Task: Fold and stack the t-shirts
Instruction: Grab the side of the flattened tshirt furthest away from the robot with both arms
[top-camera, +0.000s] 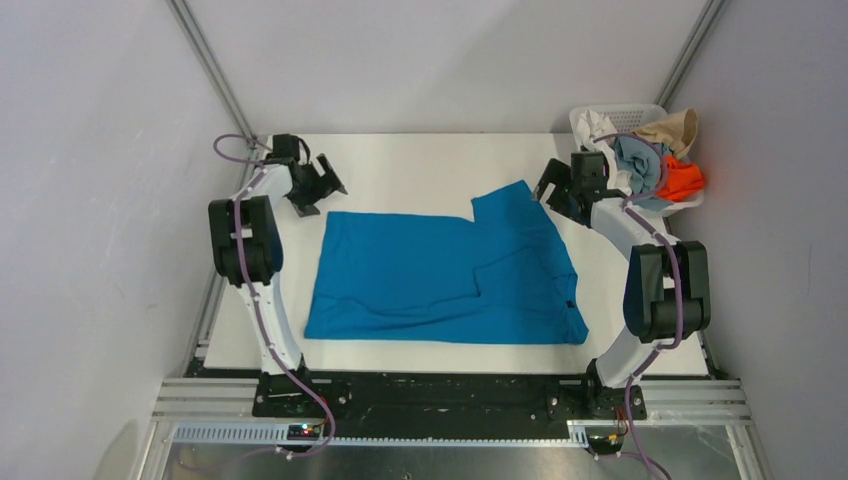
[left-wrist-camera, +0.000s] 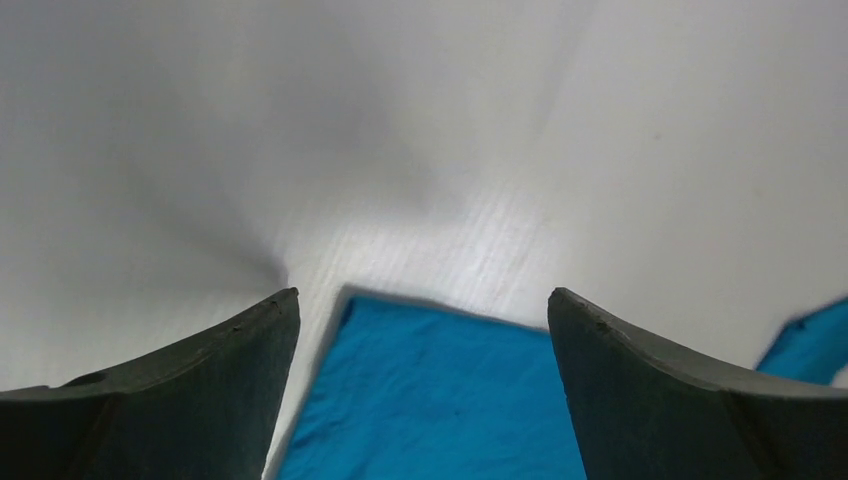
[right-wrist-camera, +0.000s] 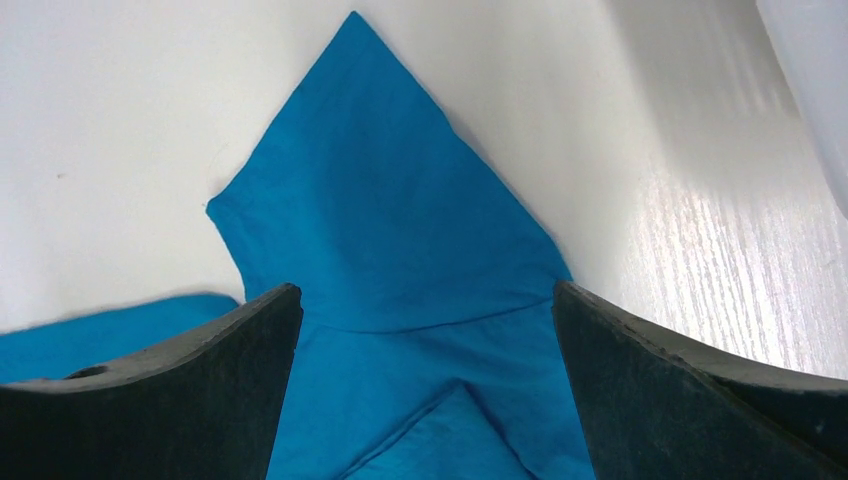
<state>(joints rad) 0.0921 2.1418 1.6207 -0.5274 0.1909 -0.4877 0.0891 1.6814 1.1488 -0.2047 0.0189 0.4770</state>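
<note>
My left gripper grabs the blue t-shirt's far corner (top-camera: 333, 216) (left-wrist-camera: 362, 306) next, opposite the sleeve, and will then fold the t-shirt's far edge toward its near side.
A large cerulean blue t-shirt (top-camera: 440, 280) lies flat on the white table, one sleeve pointing to the far right. My left gripper (top-camera: 322, 190) hangs open and empty just above the shirt's far left corner (left-wrist-camera: 420, 400). My right gripper (top-camera: 553, 192) is open and empty just above the far right sleeve (right-wrist-camera: 385, 220). White (top-camera: 598, 128), grey-blue (top-camera: 640, 160), tan (top-camera: 672, 128) and orange (top-camera: 682, 180) shirts are heaped in the basket at the far right.
The white lattice basket (top-camera: 640, 108) stands at the table's far right corner, close behind my right arm. Bare white table (top-camera: 420, 165) lies beyond the blue shirt. Grey walls close in on both sides.
</note>
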